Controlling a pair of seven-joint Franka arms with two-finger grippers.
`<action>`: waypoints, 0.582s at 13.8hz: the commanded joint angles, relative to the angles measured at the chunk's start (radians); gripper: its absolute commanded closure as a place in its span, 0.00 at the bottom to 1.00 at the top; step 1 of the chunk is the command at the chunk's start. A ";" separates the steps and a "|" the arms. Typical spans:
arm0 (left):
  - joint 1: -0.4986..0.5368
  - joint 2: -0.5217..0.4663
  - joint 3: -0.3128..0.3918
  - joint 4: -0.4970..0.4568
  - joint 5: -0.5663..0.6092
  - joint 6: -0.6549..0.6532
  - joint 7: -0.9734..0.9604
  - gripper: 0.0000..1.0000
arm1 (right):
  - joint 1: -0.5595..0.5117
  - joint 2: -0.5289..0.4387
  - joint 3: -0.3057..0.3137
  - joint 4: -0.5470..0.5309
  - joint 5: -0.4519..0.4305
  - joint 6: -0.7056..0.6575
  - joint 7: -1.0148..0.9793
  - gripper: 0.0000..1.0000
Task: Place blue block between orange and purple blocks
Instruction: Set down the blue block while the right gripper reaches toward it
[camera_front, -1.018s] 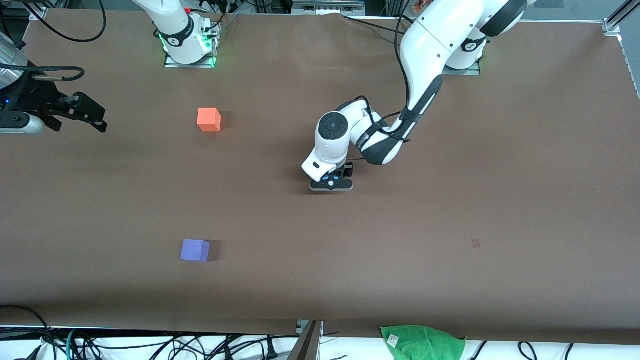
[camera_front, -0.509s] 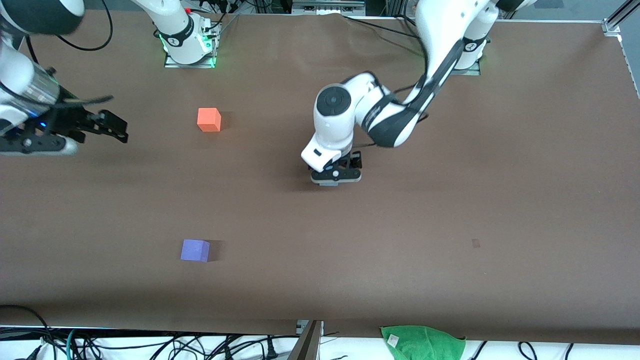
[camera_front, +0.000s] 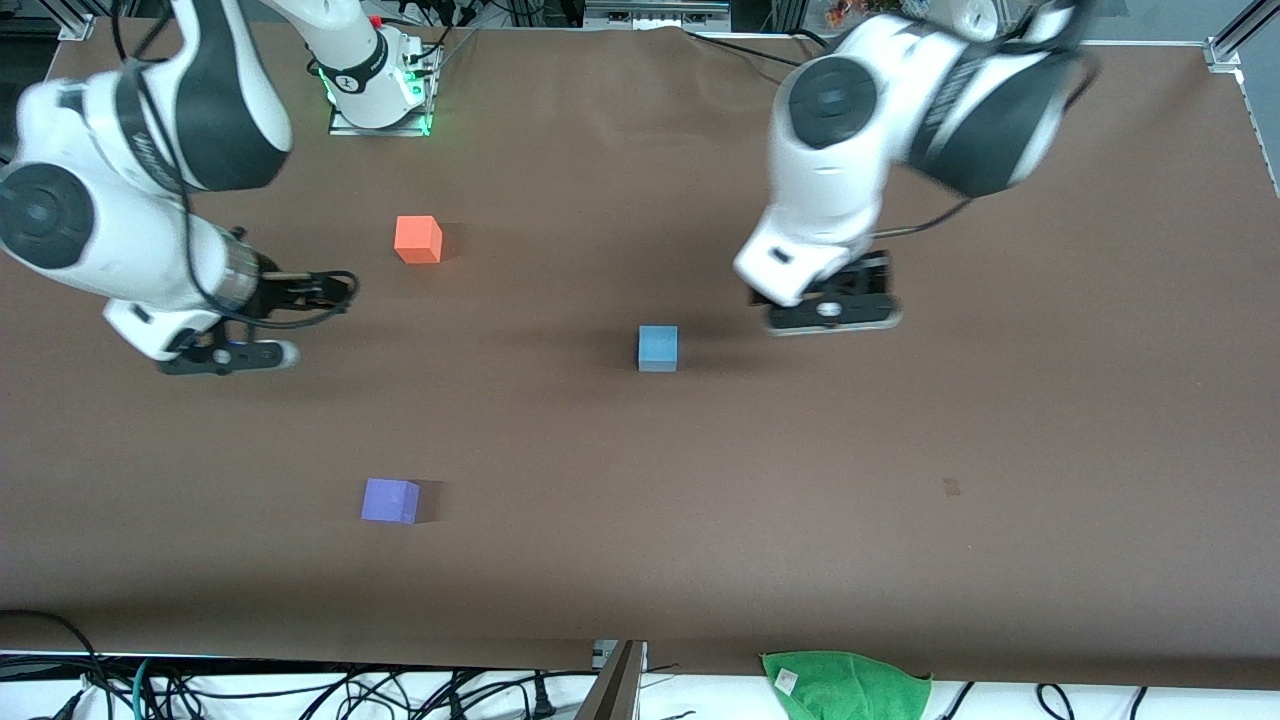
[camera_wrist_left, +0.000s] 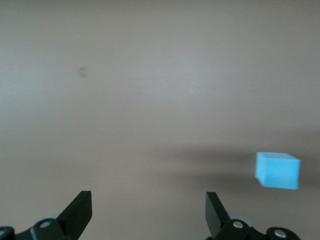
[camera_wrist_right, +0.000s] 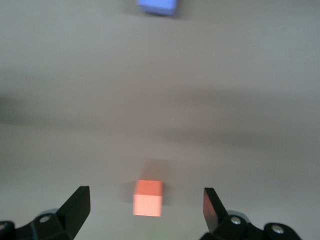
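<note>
My right gripper is to grab the blue block (camera_front: 658, 348) next by its opposite sides. Then I will set it between the orange block (camera_front: 418, 239) and the purple block.
The blue block (camera_front: 658, 348) rests alone on the brown table near its middle. It also shows in the left wrist view (camera_wrist_left: 278, 170). The orange block (camera_front: 418, 239) sits farther from the front camera and the purple block (camera_front: 390, 500) nearer, both toward the right arm's end. My left gripper (camera_front: 830, 314) is open and empty, up over bare table beside the blue block, its fingers wide apart in the left wrist view (camera_wrist_left: 147, 216). My right gripper (camera_front: 226, 355) is open and empty over bare table. Its wrist view (camera_wrist_right: 144, 210) shows the orange block (camera_wrist_right: 148, 198) and the purple block (camera_wrist_right: 157, 6).
A green cloth (camera_front: 845, 684) lies off the table's near edge among cables. A small dark mark (camera_front: 951, 487) is on the table toward the left arm's end. The arm bases (camera_front: 375, 90) stand along the table's edge farthest from the front camera.
The left gripper has let go of the blue block, risen and swung toward the left arm's end. The right arm has swung in over the table near the orange block.
</note>
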 joint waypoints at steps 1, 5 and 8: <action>0.143 -0.098 -0.010 -0.024 -0.111 -0.046 0.172 0.00 | 0.085 0.062 -0.002 0.021 0.063 0.087 0.163 0.00; 0.266 -0.184 -0.005 -0.023 -0.180 -0.152 0.353 0.00 | 0.252 0.158 0.000 0.021 0.081 0.280 0.325 0.00; 0.347 -0.241 0.019 -0.027 -0.244 -0.196 0.518 0.00 | 0.387 0.258 -0.003 0.029 0.108 0.461 0.477 0.00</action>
